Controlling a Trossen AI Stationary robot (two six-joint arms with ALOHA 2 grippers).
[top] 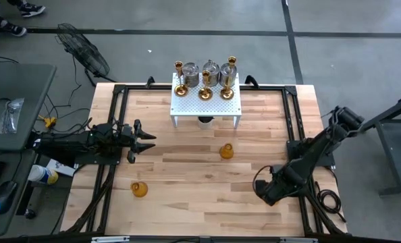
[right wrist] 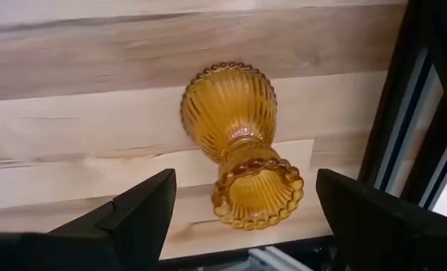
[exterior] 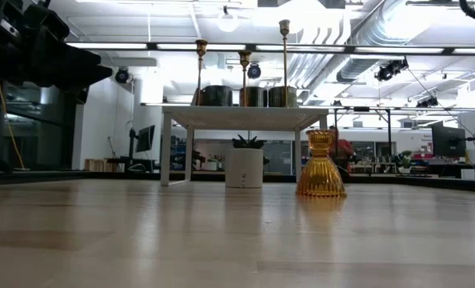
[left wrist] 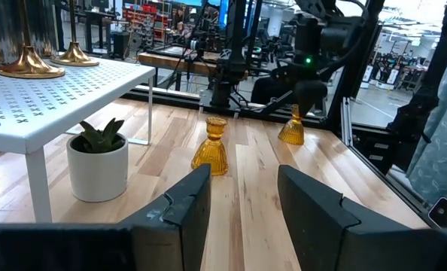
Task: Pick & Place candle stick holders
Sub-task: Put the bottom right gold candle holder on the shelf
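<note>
The amber holder's flared base needs to stay free to stand on the white rack, so I should grip the holder by its beaded-rim cup with my right gripper next.
On the white perforated rack [top: 206,101] at the table's far side stand three slim brass candlesticks [top: 204,91] and silvery jar-like holders [top: 210,71]. One amber holder [top: 226,151] stands on its flared base at mid-table, another [top: 139,190] sits near the front left. A third amber holder [right wrist: 238,143] stands upright by the right rail, hidden in the high view. My right gripper [right wrist: 244,181] hangs open above it, pointing down, with a finger on either side and clear of it. At the left edge, my left gripper [left wrist: 242,181] waits level, open and with nothing between its fingers.
A small white pot with a plant [left wrist: 97,162] stands under the rack. Black frame rails [top: 297,135] run along the table's edges, one close beside the right-hand amber holder [right wrist: 404,128]. Bare wood lies between the mid-table holder and the near edge.
</note>
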